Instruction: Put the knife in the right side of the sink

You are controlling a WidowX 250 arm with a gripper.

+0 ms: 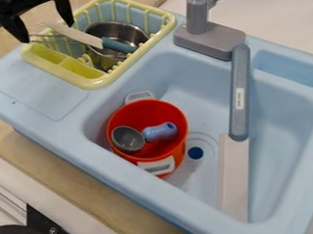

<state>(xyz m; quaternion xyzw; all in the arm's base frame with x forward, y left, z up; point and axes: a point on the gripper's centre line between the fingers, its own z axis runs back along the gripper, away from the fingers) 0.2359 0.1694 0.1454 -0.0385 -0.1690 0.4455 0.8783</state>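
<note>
The teal-handled knife needs to go from the dish rack into the sink [291, 114], so my gripper needs to grab it by its pale blade next.
The gripper [48, 33] stands open at the upper left, over the outer left edge of the yellow dish rack. In the right side of the light blue sink [291, 114] lies a long knife [240, 93], its grey-blue handle by the faucet base and its pale blade towards the front wall. The gripper is far from it, across the sink. Another knife-like utensil [118, 46], with a teal handle and pale blade, rests across the rack, its blade end close to the gripper's fingers.
The yellow dish rack [92, 81] holds a metal pot [126, 33] and thin wires. A red pot [149, 109] with a grey ladle-like cup [128, 138] and a blue piece [161, 131] stands in the sink's left part. A grey faucet [210, 41] rises at the back rim.
</note>
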